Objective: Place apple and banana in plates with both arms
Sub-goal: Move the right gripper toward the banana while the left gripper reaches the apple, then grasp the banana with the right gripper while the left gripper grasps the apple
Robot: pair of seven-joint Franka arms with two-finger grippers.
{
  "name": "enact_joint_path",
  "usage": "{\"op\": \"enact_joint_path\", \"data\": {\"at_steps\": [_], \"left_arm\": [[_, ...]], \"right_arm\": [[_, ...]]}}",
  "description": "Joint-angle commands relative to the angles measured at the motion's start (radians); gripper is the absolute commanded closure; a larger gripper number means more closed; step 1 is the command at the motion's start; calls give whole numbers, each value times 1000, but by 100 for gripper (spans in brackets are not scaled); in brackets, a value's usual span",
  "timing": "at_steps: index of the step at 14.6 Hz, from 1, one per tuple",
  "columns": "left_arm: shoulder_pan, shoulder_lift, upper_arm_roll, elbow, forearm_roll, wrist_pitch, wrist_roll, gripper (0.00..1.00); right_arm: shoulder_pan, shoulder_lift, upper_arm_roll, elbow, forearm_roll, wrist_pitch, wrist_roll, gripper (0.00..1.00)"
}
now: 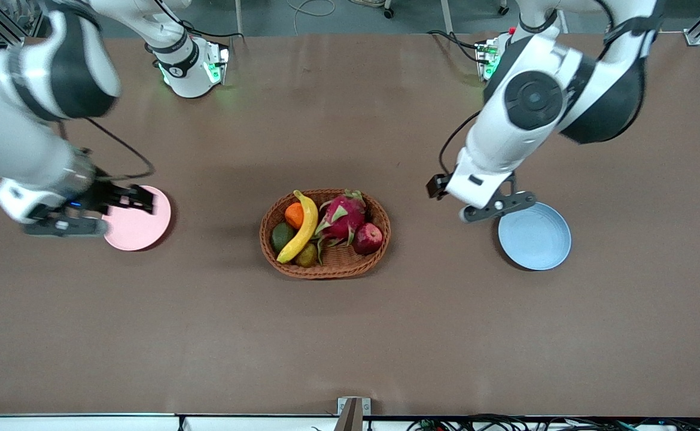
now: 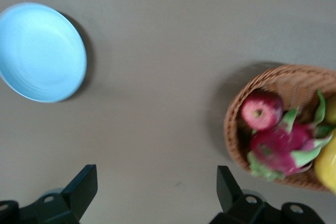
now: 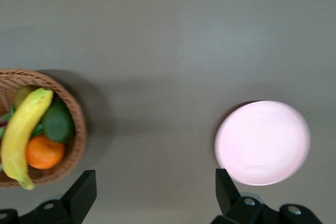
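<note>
My right gripper grabs the banana by its curved middle (image 1: 308,228) next, to place it in the pink plate (image 1: 140,230).
The dark-red apple (image 1: 368,238) and the yellow banana (image 1: 302,227) lie in the wicker basket (image 1: 326,272) at mid-table. The pink plate (image 1: 140,230) sits toward the right arm's end and the blue plate (image 1: 535,239) toward the left arm's end; both hold nothing. My right gripper (image 1: 142,200) is open and empty, up in the air by the pink plate (image 3: 262,142), with the banana (image 3: 21,132) in its wrist view. My left gripper (image 1: 440,185) is open and empty, in the air between the basket and the blue plate (image 2: 39,51); the apple (image 2: 261,111) shows in its wrist view.
The basket also holds a pink dragon fruit (image 1: 344,218), an orange (image 1: 294,214), an avocado (image 1: 281,236) and a small green fruit. The arms' bases stand along the table edge farthest from the front camera. Bare brown tabletop lies around the basket and plates.
</note>
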Motion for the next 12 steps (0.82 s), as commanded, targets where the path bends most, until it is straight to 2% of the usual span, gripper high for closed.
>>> {"op": "enact_joint_path", "data": {"at_steps": [1,4,8,12], "left_arm": [[-48,96,0,42,0,87,-152,0],[-91,180,2,44,0,231,-316,0],[-143,283,2,42,3,434,-543,0],[-180,364,6,42,5,512,-692,0]], "right_arm": [[109,123,-6,19,-4,79,240,0],[221,245,-6,73,-4,176,464,0],[305,400,-6,182,-5,178,676,0],[338,495,-6,262,-9,181,812,3]]}}
